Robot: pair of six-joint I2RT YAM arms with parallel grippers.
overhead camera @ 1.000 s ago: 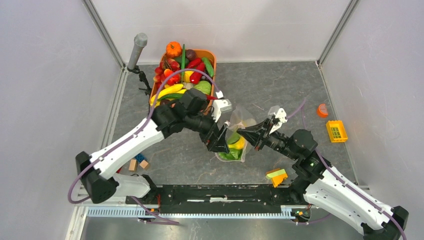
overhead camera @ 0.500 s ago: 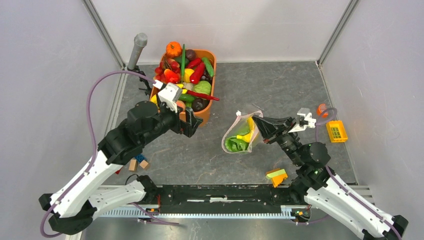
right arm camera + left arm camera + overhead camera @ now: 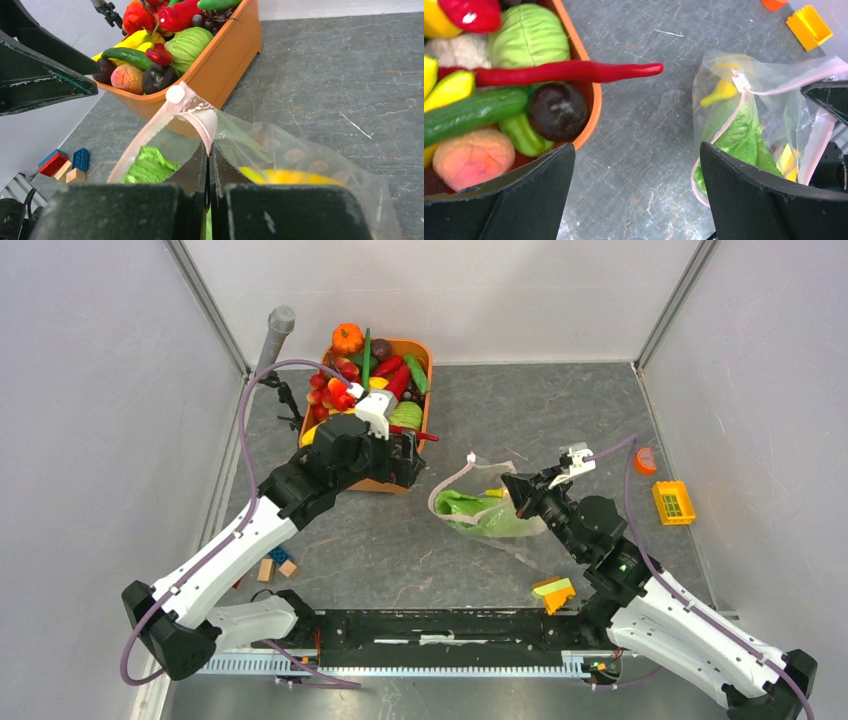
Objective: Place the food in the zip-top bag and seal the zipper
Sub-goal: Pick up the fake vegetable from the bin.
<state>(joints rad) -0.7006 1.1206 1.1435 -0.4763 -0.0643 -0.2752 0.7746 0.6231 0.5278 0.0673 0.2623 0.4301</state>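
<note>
My left gripper needs to leave the chili's length free to enter the bag (image 3: pixel 490 512), so next it should grab the long red chili near its end overhanging the tub's rim (image 3: pixel 427 435).
The clear zip-top bag (image 3: pixel 490 512) is held up by my right gripper, its mouth facing left. Inside are the green leafy cabbage (image 3: pixel 462 504) and a yellow banana (image 3: pixel 295 176). My right gripper (image 3: pixel 515 490) is shut on the bag's pink zipper strip (image 3: pixel 150 132) at the mouth's near edge. My left gripper (image 3: pixel 403 455) is open and empty, above the table between the orange tub and the bag (image 3: pixel 774 110). A long red chili (image 3: pixel 569 71) lies across the tub's rim, with a slim green vegetable (image 3: pixel 469 112) below it.
The orange tub (image 3: pixel 427 390) full of toy produce stands at the back left. A yellow-orange wedge (image 3: pixel 553 592) lies near the front. Small blocks (image 3: pixel 275 565) lie at the left. A yellow crate (image 3: pixel 673 502) and an orange cap (image 3: pixel 645 460) sit at the right.
My left gripper left the bag's mouth and moved back left to the tub. The right gripper kept its hold and the bag tipped over, mouth facing left.
</note>
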